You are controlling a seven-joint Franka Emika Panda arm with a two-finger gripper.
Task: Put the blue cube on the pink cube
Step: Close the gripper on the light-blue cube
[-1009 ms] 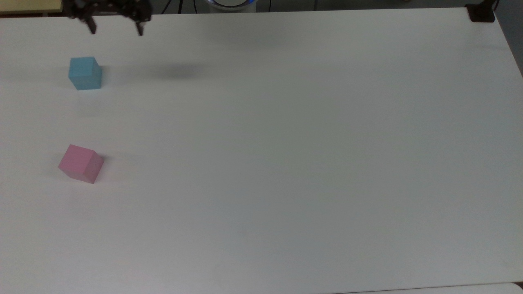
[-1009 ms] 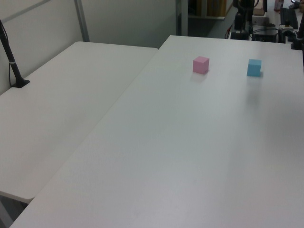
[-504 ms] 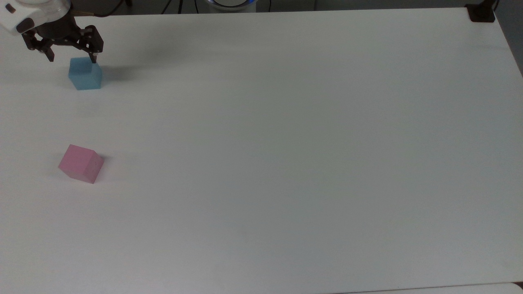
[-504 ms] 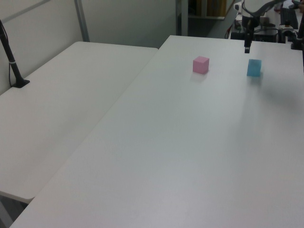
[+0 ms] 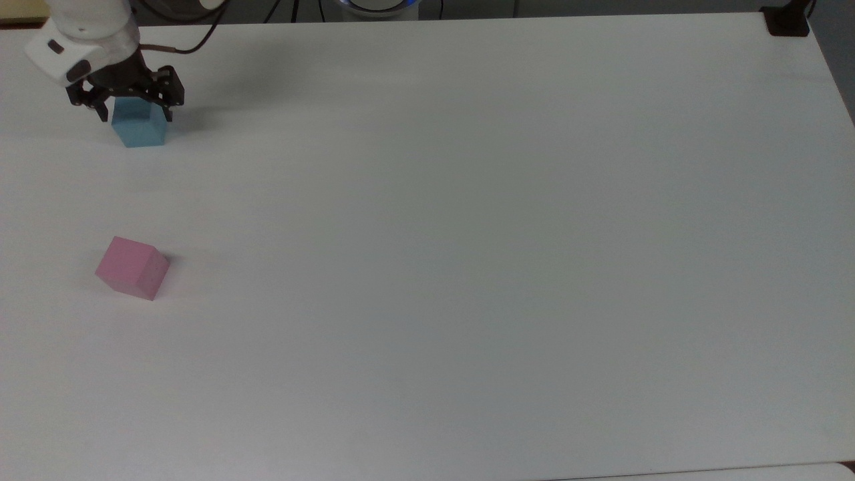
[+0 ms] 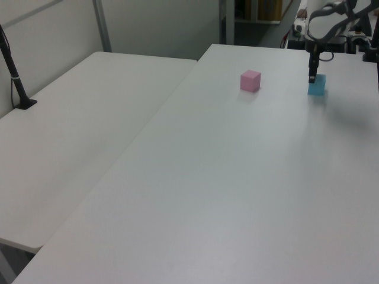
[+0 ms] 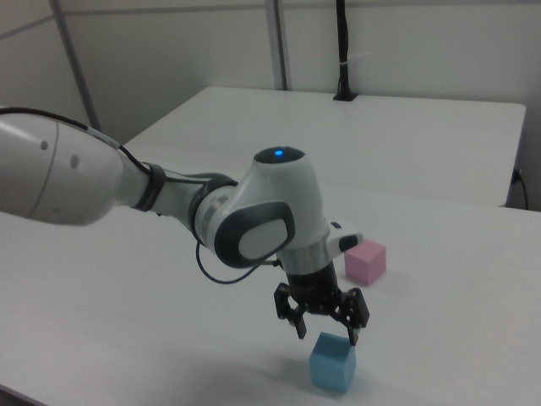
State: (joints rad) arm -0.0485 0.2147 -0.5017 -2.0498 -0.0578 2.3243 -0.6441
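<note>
My gripper grabs the blue cube by its opposite sides next, so its bottom stays free to sit on the pink cube [image 6: 250, 80].
The blue cube [image 5: 140, 128] rests on the white table [image 5: 467, 234] at the top view's far left. It also shows as the blue cube [image 6: 317, 86] and, from the other side, the blue cube [image 7: 332, 362]. My gripper [image 5: 135, 115] hangs open right over it, one finger at each side of its top. In the right view the gripper [image 7: 328, 334] has its fingertips about level with the cube's upper face. The gripper [image 6: 312, 76] stands at the cube's far edge in the left view. The pink cube [image 5: 132, 267] [image 6: 250, 80] [image 7: 365, 260] sits apart, untouched.
My arm [image 7: 169, 203] reaches in from the right view's left. A black mount [image 5: 788, 21] stands at the table's far right corner in the top view. A second white table [image 6: 77, 130] with a black pole [image 6: 15, 77] adjoins on the left view's left.
The gripper has come from the table's far edge over to the blue cube and dropped lower, its fingers now flanking the cube's top. Neither cube has moved.
</note>
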